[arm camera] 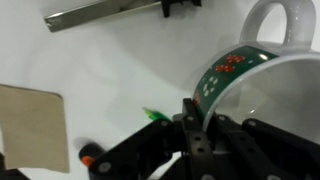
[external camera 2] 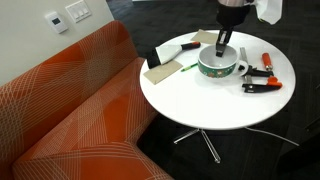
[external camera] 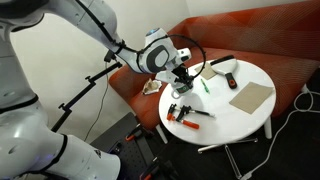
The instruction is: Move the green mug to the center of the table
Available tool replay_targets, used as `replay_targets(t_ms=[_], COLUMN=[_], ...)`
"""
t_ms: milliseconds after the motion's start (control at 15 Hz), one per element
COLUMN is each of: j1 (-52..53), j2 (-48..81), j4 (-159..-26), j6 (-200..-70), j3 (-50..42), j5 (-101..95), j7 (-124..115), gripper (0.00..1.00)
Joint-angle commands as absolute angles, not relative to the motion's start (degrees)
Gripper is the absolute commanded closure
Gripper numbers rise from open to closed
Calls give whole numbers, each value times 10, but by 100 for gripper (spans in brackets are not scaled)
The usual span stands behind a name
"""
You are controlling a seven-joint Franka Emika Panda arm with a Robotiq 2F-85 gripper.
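My gripper should move the green mug (external camera: 179, 88) (arm camera: 235, 68) about 16 cm to the right and about 4 cm outward before it lets go, because my fingers hold it near the table's edge, short of the table's center.
The green mug (external camera 2: 220, 68) has a green patterned band, a pale inside and a white handle. It is near the edge of the round white table (external camera 2: 200, 105), short of the table's center, near the middle of the objects there. My gripper (external camera 2: 226, 45) comes down from above and is shut on the mug's rim. In the wrist view one finger (arm camera: 197, 125) sits outside the rim and the other inside the mug (arm camera: 235, 68). In an exterior view the gripper (external camera: 181, 78) hides only the top of the mug. I cannot tell whether the mug rests on the table or hangs just above it.
A thin green pen (external camera 2: 190, 68) and a brown board (external camera 2: 160, 73) lie beside the mug. An orange-handled bar clamp lies on its other side. A black tool (external camera: 222, 62) lies near the sofa (external camera 2: 70, 110). A cable lies on the floor beside the table.
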State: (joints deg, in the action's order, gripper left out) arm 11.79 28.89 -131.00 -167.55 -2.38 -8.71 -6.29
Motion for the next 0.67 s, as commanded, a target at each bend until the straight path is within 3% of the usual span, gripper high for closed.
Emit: replay_targets(t_ms=[0, 333, 600], j1=[136, 190, 193], j2=[235, 249, 274], j4=[-1314, -1279, -1245], j6=[-1643, -1641, -1607], j3=[-76, -180, -199], j5=[-88, -120, -113], j7=[-106, -213, -261], gripper=[97, 97, 97])
